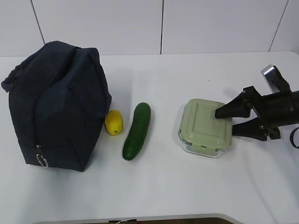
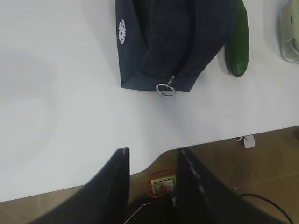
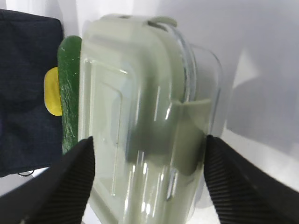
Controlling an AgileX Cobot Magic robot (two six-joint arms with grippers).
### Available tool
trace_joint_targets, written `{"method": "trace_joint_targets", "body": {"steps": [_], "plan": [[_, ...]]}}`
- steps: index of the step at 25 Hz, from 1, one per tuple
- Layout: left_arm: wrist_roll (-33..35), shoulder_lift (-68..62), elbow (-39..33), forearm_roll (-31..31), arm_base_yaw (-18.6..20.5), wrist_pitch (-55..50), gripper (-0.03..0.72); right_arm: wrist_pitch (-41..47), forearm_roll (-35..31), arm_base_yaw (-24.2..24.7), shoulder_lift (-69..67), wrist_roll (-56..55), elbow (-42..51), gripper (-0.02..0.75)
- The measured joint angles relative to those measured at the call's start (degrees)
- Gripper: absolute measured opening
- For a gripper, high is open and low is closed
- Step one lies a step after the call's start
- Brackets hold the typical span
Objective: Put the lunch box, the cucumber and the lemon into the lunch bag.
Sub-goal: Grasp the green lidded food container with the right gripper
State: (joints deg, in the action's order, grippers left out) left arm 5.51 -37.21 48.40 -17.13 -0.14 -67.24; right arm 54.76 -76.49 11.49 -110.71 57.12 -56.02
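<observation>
The lunch bag has its upper fabric edge (image 1: pixel 83 49) standing up thin above the wide, slack cloth body (image 1: pixel 53 114). My left gripper should grab it there next.
The navy lunch bag (image 1: pixel 56 102) stands at the left, its zipper ring pull (image 2: pixel 165 88) low at the front. The yellow lemon (image 1: pixel 114 122) lies against the bag, and the dark green cucumber (image 1: pixel 137 131) lies just right of the lemon. The lunch box (image 1: pixel 203 123), clear glass with a pale green lid, sits flat on the table right of centre. My right gripper (image 1: pixel 225 122) is open around the box's right end, one finger over the lid and one by the glass side (image 3: pixel 148 140). My left gripper (image 2: pixel 153 151) is open and empty, above the table's front edge, near the bag.
The white table (image 1: pixel 154 186) has bare surface in front of and behind the objects. A white wall stands behind it. Below the table's front edge the left wrist view shows brown floor with a floor socket (image 2: pixel 163 183) and a cable.
</observation>
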Motion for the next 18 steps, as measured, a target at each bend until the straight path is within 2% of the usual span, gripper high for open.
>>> {"method": "trace_joint_targets", "body": {"steps": [18], "plan": [[0.0, 0.0, 0.0, 0.0, 0.0, 0.0, 0.242, 4.7, -5.8, 0.0, -5.3, 4.8, -0.1, 0.572]]}}
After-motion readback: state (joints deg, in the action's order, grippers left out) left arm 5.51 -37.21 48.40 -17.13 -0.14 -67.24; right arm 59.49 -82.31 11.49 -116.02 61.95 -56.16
